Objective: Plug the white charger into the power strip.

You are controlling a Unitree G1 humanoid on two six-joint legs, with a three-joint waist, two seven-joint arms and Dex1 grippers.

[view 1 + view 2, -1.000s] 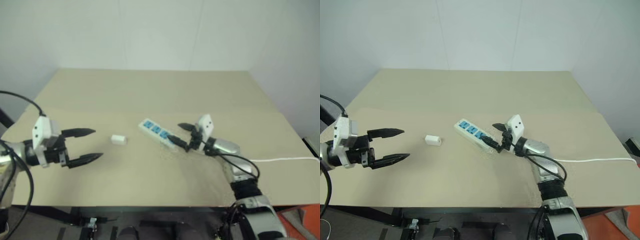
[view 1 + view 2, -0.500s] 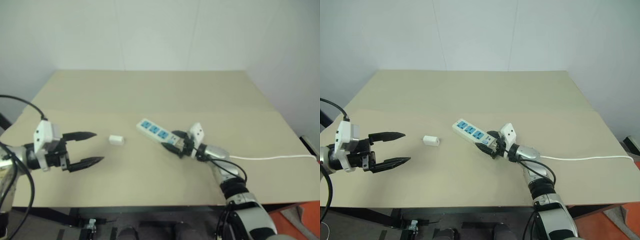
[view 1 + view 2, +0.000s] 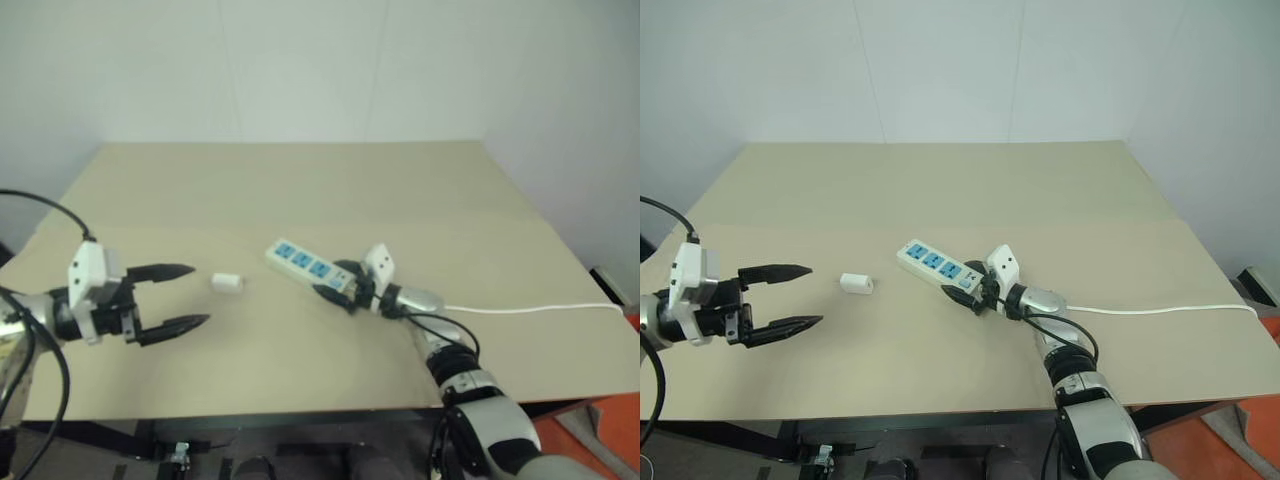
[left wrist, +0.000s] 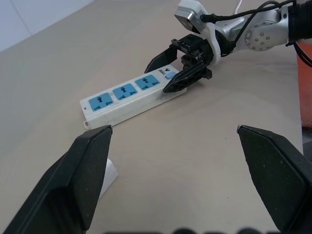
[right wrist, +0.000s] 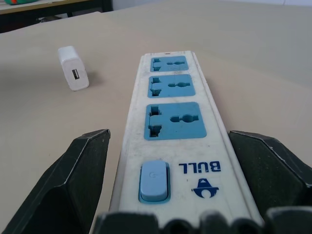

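Observation:
My right gripper closes across its narrow switch end (image 3: 342, 281) next, since the power strip is a long bar (image 3: 308, 264), too long to span lengthwise.
The power strip (image 3: 303, 263) lies flat near the table's middle, a long white bar with three blue socket faces (image 5: 172, 87) and a blue switch (image 5: 154, 181) at its near end. My right gripper (image 3: 328, 280) is open and low on the table, with one finger (image 5: 73, 180) on each side of the strip's switch end. The white charger (image 3: 227, 283) lies on the table to the left of the strip, apart from it. My left gripper (image 3: 196, 296) hovers open and empty to the left of the charger, pointing toward it.
A thin white cord (image 3: 530, 308) runs from the strip's near end to the table's right edge. The beige table (image 3: 300, 180) has bare room behind the strip and in front of it. A white wall rises behind the table.
My right gripper has dropped and slid left, from just above the strip's end to a straddle of its switch end. The left gripper has stayed put.

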